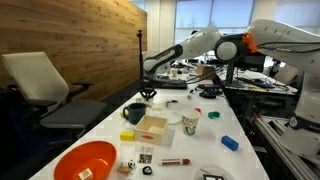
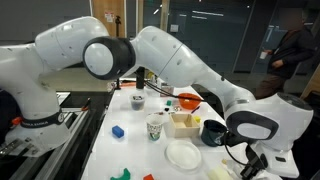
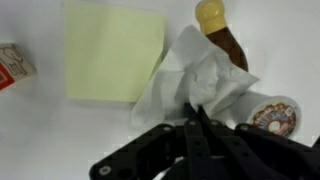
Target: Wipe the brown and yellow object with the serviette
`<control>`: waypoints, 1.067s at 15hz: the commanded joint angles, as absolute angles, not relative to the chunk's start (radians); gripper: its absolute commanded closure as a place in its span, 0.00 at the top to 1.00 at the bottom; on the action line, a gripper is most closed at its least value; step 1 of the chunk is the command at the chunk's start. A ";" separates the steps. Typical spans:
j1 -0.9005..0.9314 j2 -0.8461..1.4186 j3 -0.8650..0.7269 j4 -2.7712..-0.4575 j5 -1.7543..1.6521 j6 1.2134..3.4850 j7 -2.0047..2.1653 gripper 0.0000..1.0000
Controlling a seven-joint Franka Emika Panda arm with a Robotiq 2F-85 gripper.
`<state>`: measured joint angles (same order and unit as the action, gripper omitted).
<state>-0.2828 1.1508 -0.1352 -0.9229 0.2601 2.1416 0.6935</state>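
Observation:
The serviette stays in my gripper for now, since its folds overlap the brown and yellow object. I should first move about 8 cm across, away from that object and over the open white tabletop, and lower about 1 cm, then let go.
In the wrist view my gripper (image 3: 197, 110) is shut on the crumpled white serviette (image 3: 195, 75). The serviette drapes against the brown and yellow object (image 3: 225, 40), a brown bottle-like shape with a yellow top, and covers its lower left side. In an exterior view my gripper (image 1: 148, 95) hangs low over the far end of the white table. In an exterior view (image 2: 240, 162) it is at the near right corner, where the serviette and the object are too small to make out.
A pale yellow pad (image 3: 112, 50) lies left of the serviette, a round printed lid (image 3: 275, 115) to its right, and a small red and white box (image 3: 12, 65) at the left edge. The table holds a dark mug (image 1: 134, 112), wooden box (image 1: 152, 127), white plate (image 1: 170, 116) and orange bowl (image 1: 85, 160).

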 commanded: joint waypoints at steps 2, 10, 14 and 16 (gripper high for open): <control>-0.261 1.174 -0.177 -0.878 0.233 2.238 0.730 0.01; -0.230 1.200 -0.304 -0.886 0.214 2.277 0.767 0.01; -0.232 1.222 -0.322 -0.879 0.234 2.261 0.767 0.14; -0.231 1.223 -0.325 -0.876 0.237 2.244 0.776 0.35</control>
